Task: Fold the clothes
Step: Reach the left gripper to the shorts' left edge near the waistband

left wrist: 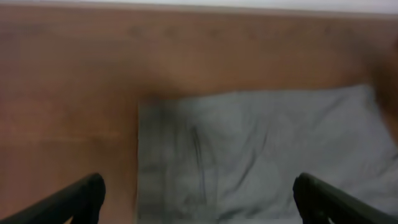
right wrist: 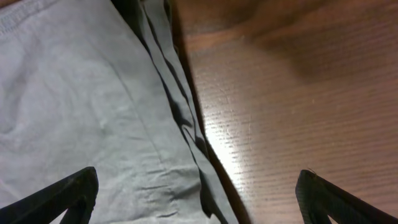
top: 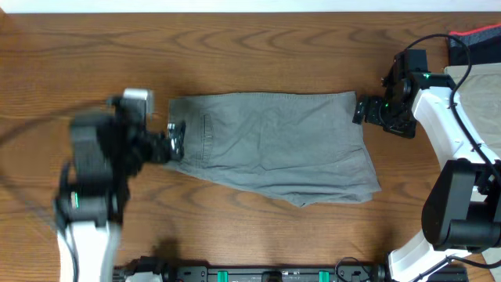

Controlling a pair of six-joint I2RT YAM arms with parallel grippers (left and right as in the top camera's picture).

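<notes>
My left gripper grabs the waistband edge point(top: 175, 136) of the grey-green shorts point(top: 274, 145) next. Then it folds the waistband over toward the leg hems.
The grey-green shorts point(top: 274, 145) lie flat on the table, waistband to the left, leg hems to the right. My left gripper point(top: 174, 141) is open at the waistband edge, blurred in the overhead view. The left wrist view shows the shorts point(left wrist: 261, 149) between its spread fingers point(left wrist: 199, 202). My right gripper point(top: 358, 110) is open at the shorts' upper right corner. The right wrist view shows the layered hem edge point(right wrist: 180, 118) between its fingers point(right wrist: 196, 199).
The wooden table point(top: 258, 47) runs to a white back edge. A red and black object point(top: 477, 39) sits at the far right top corner. The arm bases stand along the front edge point(top: 274, 274).
</notes>
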